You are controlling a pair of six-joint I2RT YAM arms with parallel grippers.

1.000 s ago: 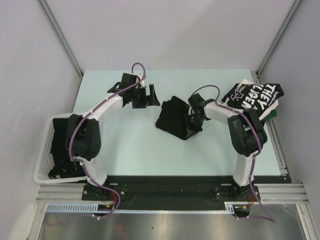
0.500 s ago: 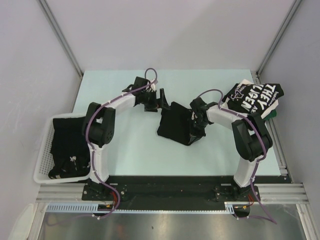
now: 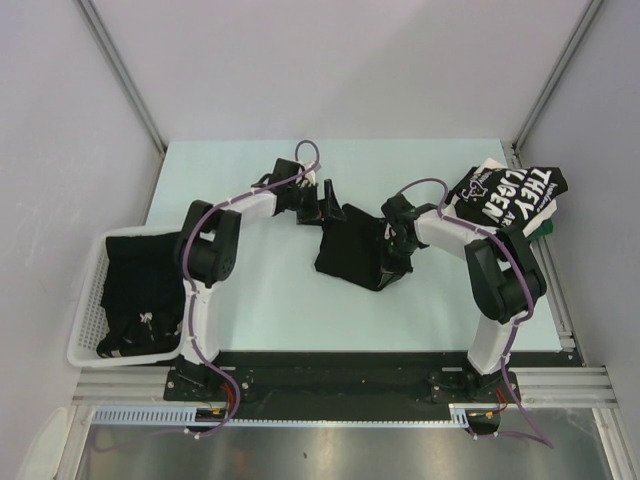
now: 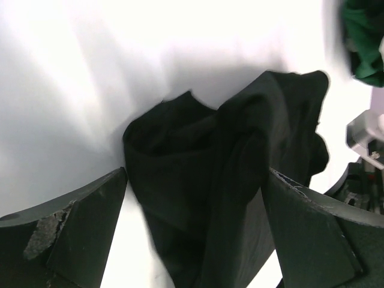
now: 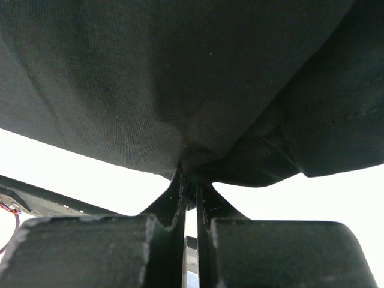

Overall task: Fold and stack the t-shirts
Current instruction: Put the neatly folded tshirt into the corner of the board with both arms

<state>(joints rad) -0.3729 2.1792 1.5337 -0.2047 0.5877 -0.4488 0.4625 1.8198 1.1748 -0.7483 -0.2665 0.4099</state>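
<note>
My left gripper should next grab the black t-shirt (image 3: 350,248) by its bunched back corner, opposite my right gripper's edge, so that both arms can carry the folded t-shirt onto the stack.
A crumpled black t-shirt (image 3: 350,248) lies mid-table. My right gripper (image 3: 394,243) is shut on its right edge; in the right wrist view the fingertips (image 5: 191,173) pinch a fold of the black cloth (image 5: 180,78). At the shirt's back left corner my left gripper (image 3: 326,206) stands open. In the left wrist view its two fingers (image 4: 84,228) flank the bunched shirt (image 4: 204,180) without closing on it. A folded t-shirt with big white block lettering (image 3: 505,195) rests at the back right.
A white mesh basket (image 3: 88,330) at the table's left edge holds more black shirts (image 3: 140,290). A green cloth (image 3: 543,228) peeks from under the lettered shirt and shows as the green cloth (image 4: 363,36) in the left wrist view. Metal frame posts rise at both back corners.
My left arm has swung right, bringing its open gripper up to the black shirt's back left corner. The right gripper has kept its hold and shifted slightly with the shirt.
</note>
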